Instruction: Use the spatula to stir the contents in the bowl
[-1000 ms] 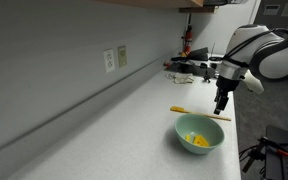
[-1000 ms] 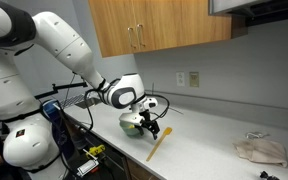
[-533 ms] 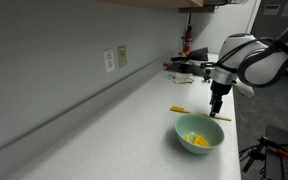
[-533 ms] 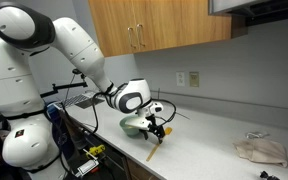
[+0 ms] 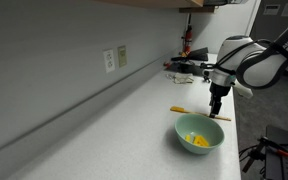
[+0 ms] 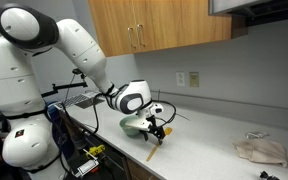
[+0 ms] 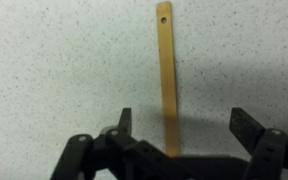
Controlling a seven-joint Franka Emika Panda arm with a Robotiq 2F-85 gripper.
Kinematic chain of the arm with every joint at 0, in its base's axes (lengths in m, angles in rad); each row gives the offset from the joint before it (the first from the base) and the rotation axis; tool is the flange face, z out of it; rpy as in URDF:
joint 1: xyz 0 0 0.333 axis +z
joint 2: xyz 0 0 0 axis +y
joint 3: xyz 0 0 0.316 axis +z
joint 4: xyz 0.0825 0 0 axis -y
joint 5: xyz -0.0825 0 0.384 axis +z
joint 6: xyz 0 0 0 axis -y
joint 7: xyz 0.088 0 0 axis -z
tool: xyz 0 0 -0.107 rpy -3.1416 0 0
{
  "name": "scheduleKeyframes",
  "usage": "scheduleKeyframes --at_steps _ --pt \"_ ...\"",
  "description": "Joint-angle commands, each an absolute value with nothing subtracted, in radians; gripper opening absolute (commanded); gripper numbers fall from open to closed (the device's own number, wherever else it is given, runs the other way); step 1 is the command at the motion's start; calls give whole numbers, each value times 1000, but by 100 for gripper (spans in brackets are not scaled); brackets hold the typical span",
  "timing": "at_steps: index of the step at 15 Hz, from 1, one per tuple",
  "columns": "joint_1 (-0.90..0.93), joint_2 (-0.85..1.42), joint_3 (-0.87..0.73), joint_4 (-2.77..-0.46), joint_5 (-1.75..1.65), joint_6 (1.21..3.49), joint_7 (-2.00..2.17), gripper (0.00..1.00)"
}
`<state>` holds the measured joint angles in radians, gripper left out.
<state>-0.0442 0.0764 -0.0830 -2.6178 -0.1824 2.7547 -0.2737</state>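
Note:
My open fingers are above the spatula, one on either side of it, so my gripper should go lower first and then close on the spatula.
The spatula (image 7: 165,75), a slim light-wood stick with a hole at its far end, lies flat on the speckled counter. In an exterior view it lies beyond the bowl (image 5: 197,113), its yellow-orange end pointing left. The pale mint-green bowl (image 5: 199,133) holds a small heap of bright yellow contents (image 5: 197,139). My gripper (image 7: 182,128) is open and hovers low over the spatula's handle, a finger on each side, not touching it. In both exterior views the gripper (image 5: 218,108) (image 6: 159,128) hangs just beside the bowl (image 6: 134,124); the spatula (image 6: 155,147) sticks out below it.
Dark tools and clutter (image 5: 189,68) sit at the counter's far end. A crumpled cloth (image 6: 258,149) lies on the counter away from the bowl. Outlets (image 5: 114,58) are on the wall. The counter edge runs close to the bowl.
The gripper has come down and moved slightly toward the spatula over the last second; in the last half second it barely moves. Spatula and bowl have not moved.

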Motion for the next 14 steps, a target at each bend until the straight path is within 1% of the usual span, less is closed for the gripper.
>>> scheduleKeyframes --at_steps 1,8,11,13,14 --pt "-47 114 -76 -2597 -218 2769 -239 100" --pt "-60 167 -71 -2574 -176 2775 -263 98" --pt "-65 191 -70 -2563 -169 2778 -265 95" --pt "-68 205 -66 -2556 -161 2776 -266 85" --pt "-69 212 -64 -2553 -157 2776 -266 73"
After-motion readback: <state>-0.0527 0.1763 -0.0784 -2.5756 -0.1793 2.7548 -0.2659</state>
